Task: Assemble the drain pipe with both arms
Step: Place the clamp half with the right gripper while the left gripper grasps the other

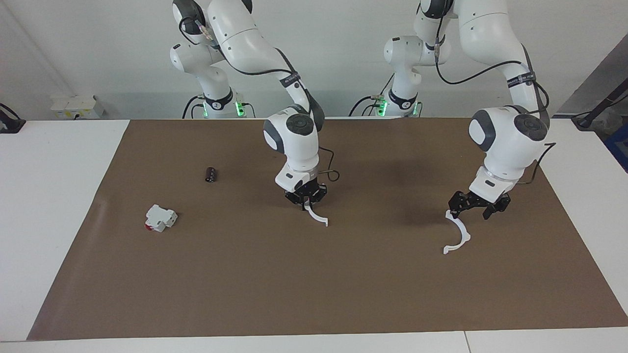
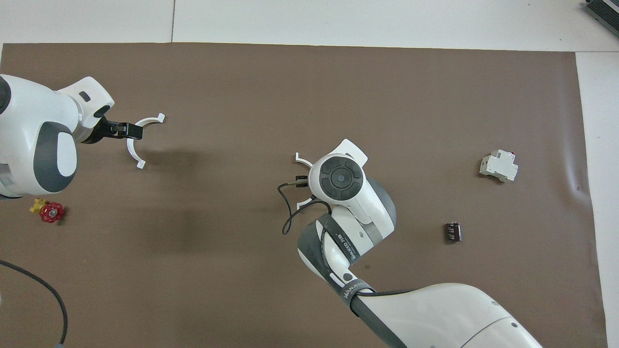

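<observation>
The arc of the clamp half rests on the brown mat (image 1: 245, 284) and the clamp half would lie flat, so my right gripper needs to open its fingers.
The clamp is in two white half-ring arcs, well apart. My right gripper (image 1: 307, 202) points down over the middle of the brown mat (image 1: 245, 284), shut on one arc (image 1: 317, 216) that rests on the mat. In the overhead view the right wrist hides this gripper and only the arc's ends (image 2: 301, 158) show. My left gripper (image 1: 454, 211) is over the left arm's end of the mat, open above the other arc (image 1: 460, 234). The overhead view shows its fingers (image 2: 126, 130) over that arc (image 2: 131, 147).
A white box with a red mark (image 1: 160, 218) (image 2: 498, 166) lies toward the right arm's end. A small black cylinder (image 1: 211, 174) (image 2: 452, 231) lies nearer to the robots than the box. A red valve handle with a yellow piece (image 2: 51, 211) lies under the left arm.
</observation>
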Controlling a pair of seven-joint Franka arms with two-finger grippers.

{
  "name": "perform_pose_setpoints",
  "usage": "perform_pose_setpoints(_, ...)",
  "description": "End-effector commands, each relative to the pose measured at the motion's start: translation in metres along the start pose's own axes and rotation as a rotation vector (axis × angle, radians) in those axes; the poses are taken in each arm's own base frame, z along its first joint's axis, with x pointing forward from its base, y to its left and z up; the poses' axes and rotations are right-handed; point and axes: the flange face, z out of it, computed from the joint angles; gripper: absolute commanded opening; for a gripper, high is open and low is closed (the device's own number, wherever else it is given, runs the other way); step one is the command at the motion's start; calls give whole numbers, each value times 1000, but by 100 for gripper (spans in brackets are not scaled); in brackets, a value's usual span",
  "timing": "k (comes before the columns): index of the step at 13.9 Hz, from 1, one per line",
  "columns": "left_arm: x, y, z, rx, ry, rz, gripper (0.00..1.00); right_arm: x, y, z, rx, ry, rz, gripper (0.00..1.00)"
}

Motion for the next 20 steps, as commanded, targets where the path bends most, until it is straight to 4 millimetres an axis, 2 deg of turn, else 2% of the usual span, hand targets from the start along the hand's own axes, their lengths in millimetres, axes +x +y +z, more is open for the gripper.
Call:
perform_pose_setpoints(1,19,-20,23,0,23,6,99,-3,-3,8,-7,20,12,21)
perform_pose_setpoints(2,19,-25,28,2,25,21,99,-2,-3,8,-6,21,14,40)
perform_pose_setpoints(4,19,-36,41,8,37,53,99,0,-3,4,-3,28,17,100)
perform_pose_setpoints(6,18,-37,56,15,50,72,98,5,-3,-15,7,45,17,100)
perform_pose_setpoints(8,13,-36,64,9,45,103,89,10,5,-44,13,57,34,100)
perform_pose_setpoints(10,12,-30,66,6,44,115,89,16,19,-76,11,66,59,100)
perform_pose_setpoints(13,8,-23,71,-7,31,111,87,36,76,-124,-8,68,132,100)
perform_pose_setpoints(16,8,-24,70,-20,34,96,83,49,129,-155,-28,64,151,100)
perform_pose_setpoints(19,8,-24,70,-24,39,87,81,53,184,-187,-42,36,168,100)
perform_pose_setpoints(20,8,-24,68,-26,38,86,71,52,203,-196,-51,23,178,100)
